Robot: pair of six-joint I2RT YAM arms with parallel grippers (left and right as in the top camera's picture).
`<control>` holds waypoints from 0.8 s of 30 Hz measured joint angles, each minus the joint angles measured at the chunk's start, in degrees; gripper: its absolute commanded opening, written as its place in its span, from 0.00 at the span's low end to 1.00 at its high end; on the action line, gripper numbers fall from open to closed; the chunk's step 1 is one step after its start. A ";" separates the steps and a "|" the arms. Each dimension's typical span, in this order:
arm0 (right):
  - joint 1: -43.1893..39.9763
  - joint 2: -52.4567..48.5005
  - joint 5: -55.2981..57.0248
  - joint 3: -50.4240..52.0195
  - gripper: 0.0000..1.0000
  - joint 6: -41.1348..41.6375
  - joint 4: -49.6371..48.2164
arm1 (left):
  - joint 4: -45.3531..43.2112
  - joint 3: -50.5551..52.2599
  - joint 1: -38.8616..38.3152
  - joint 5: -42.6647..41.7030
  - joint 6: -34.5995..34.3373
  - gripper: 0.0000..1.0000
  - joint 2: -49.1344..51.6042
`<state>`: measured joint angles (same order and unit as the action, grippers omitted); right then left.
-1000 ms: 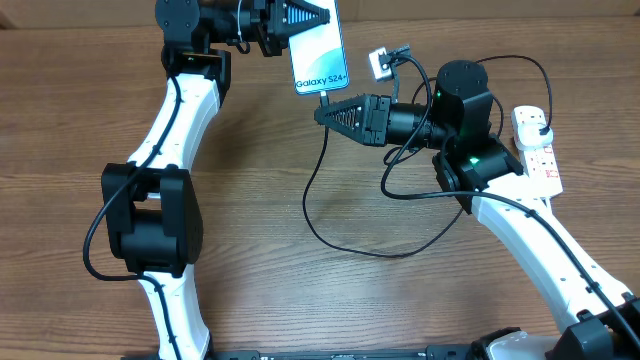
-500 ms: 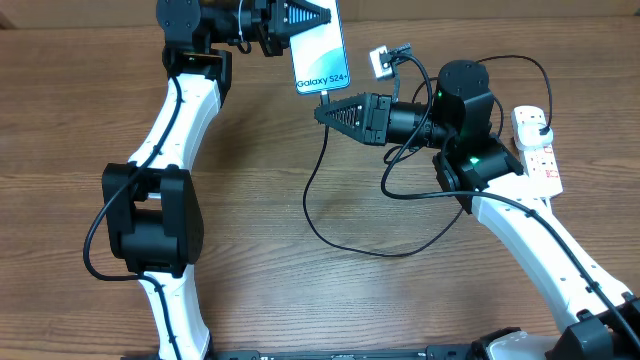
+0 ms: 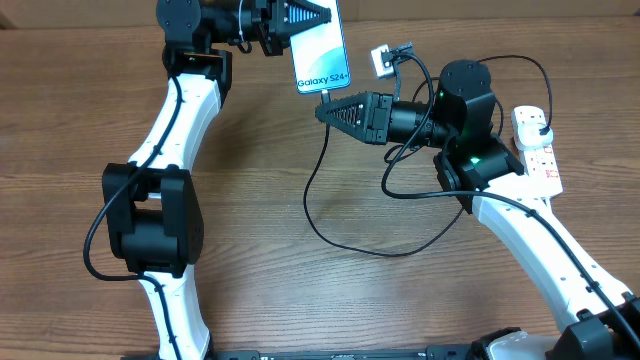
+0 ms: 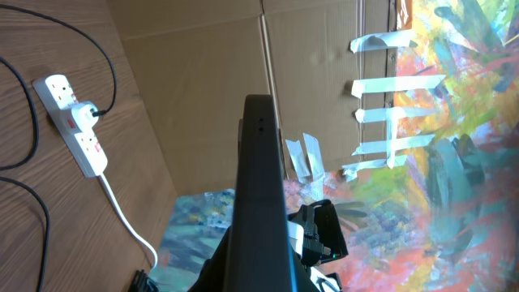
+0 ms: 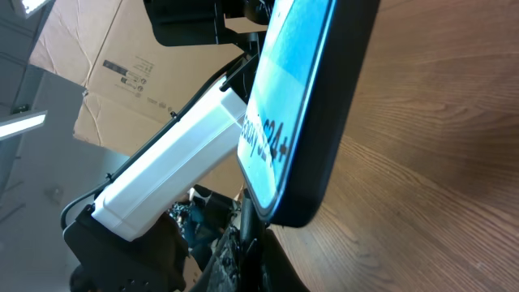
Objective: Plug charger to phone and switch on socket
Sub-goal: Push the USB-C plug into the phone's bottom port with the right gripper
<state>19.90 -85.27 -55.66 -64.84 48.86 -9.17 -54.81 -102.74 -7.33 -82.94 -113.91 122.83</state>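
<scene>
The robot's right gripper is ready to open now. The connector above its fingers sits in the phone's bottom edge (image 3: 323,92) (image 5: 250,189) and would stay plugged in if the gripper opened now.
The phone (image 3: 321,55), light-blue screen reading "Galaxy S24+", is held tilted above the table's far side by my left gripper (image 3: 318,20), which is shut on its upper end. In the left wrist view the phone (image 4: 259,186) shows edge-on and dark. My right gripper (image 3: 322,110) is shut on the connector end of the charger cable (image 3: 308,195), right under the phone's bottom edge. In the right wrist view the phone (image 5: 302,105) hangs just above my fingers (image 5: 268,264) and the connector (image 5: 246,223). The socket (image 3: 535,145) lies at the right, with a white plug (image 4: 83,113) in it.
The black cable loops across the table's middle toward the right arm's wrist (image 3: 470,150). The socket's thick white cord (image 4: 122,207) runs off in front of it, under the right arm. A cardboard wall (image 4: 211,89) stands along the far edge of the wooden table (image 3: 260,250).
</scene>
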 measured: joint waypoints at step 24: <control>-0.66 0.00 -1.57 0.20 0.04 0.66 -0.17 | 0.15 0.00 -0.59 -0.59 0.04 0.04 0.00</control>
<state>19.25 -85.27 -57.23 -64.64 49.52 -9.34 -54.65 -102.74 -7.92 -83.53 -113.86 122.83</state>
